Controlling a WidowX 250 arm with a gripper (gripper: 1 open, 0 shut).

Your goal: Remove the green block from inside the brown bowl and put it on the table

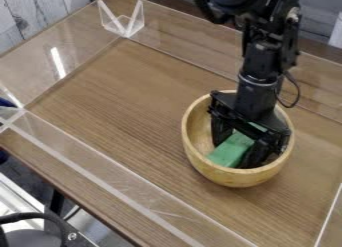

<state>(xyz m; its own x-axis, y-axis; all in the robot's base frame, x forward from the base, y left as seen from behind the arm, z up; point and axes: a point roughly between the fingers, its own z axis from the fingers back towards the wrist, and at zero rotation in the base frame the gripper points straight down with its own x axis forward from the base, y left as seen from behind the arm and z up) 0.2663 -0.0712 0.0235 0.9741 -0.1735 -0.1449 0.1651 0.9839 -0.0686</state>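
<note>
The robot's gripper is ready to close on the green block, since its fingers reach down inside the brown bowl [198, 159] on both sides of the block's upper end.
The brown bowl [198, 159] stands on the table [120, 101] toward the right front. The green block [233, 151] lies inside it, leaning on the bowl's inner floor. My gripper [247, 139] reaches down into the bowl from above, and its black fingers [215, 122] stand apart on either side of the block's upper end. The jaws look open, and I see no grip on the block. The far end of the block is hidden behind the gripper.
Clear acrylic walls [80, 141] edge the table on the left and front. A clear acrylic bracket [123, 18] stands at the far corner. Bare wood stretches to the left of the bowl. The black arm [267, 41] rises over the bowl's far side.
</note>
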